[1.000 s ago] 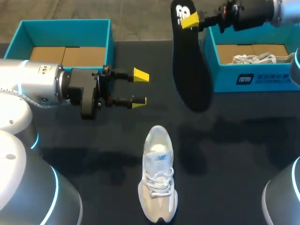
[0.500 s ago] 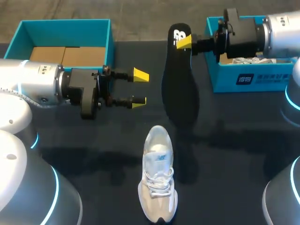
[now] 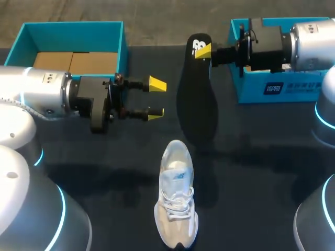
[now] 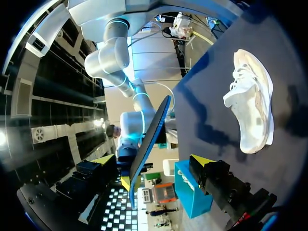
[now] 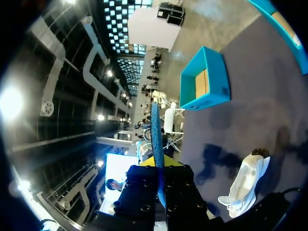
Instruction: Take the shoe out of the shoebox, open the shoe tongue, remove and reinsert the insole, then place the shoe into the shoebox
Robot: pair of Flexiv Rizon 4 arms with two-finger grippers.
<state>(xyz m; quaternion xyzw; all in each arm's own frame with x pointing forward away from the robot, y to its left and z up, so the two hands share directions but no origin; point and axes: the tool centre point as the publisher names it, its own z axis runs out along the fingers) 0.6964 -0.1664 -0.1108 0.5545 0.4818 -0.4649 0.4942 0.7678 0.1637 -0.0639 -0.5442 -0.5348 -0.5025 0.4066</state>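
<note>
My left gripper pinches the insole by its free side edge next, since the insole's black side [image 3: 197, 107] is broad but its side edge is thin.
A white shoe [image 3: 177, 193] lies on the dark table near the front, toe toward the front. My right gripper [image 3: 204, 50] is shut on the heel end of a black insole [image 3: 196, 97], which hangs above the table behind the shoe. In the right wrist view the insole [image 5: 155, 127] shows edge-on between the fingers of the right gripper [image 5: 161, 161], with the shoe [image 5: 245, 185] off to one side. My left gripper [image 3: 155, 98] stands open and empty, left of the insole. In the left wrist view the insole [image 4: 150, 139] is ahead of the left gripper [image 4: 155, 161], and the shoe [image 4: 250, 101] lies beyond.
A teal shoebox [image 3: 73, 31] with a brown cardboard floor stands at the back left. A second teal box [image 3: 277, 89] stands at the back right, partly covered by my right arm. Bare table lies on both sides of the shoe.
My right arm has carried the insole to the left and lower, closer to the table behind the shoe. The left arm and the shoe have not moved.
</note>
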